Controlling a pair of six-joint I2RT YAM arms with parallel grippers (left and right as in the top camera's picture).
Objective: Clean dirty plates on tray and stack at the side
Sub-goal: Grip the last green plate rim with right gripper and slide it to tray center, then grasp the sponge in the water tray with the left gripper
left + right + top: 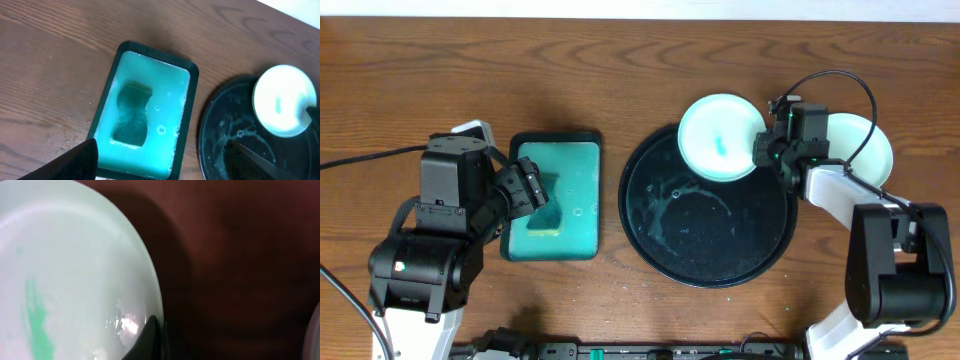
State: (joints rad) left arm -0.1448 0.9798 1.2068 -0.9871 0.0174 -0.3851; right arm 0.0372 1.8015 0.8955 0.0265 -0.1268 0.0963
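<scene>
The dark sponge should next be grabbed by my left gripper across its narrow middle (551,204) (133,114), so that its broad ends stay free to wipe the smeared plate.
The black round tray (705,245) lies right of centre, wet with pale suds; it also shows in the left wrist view (220,150). My right gripper (766,150) is shut on the rim of a pale-mint plate (718,135) with a teal smear and holds it over the tray's far right rim. That plate fills the left half of the right wrist view (75,265), with my finger (152,340) on its edge. Another white plate (865,140) lies on the table right of the tray, partly hidden by the right arm. My left gripper (533,188) (160,150) is open and empty above the teal container.
The teal rectangular black-rimmed container (582,150) (175,75) sits left of the tray, filled with teal liquid and holding a dark sponge (132,115). Bare wooden table lies at the back and far left. Cables run beside both arms.
</scene>
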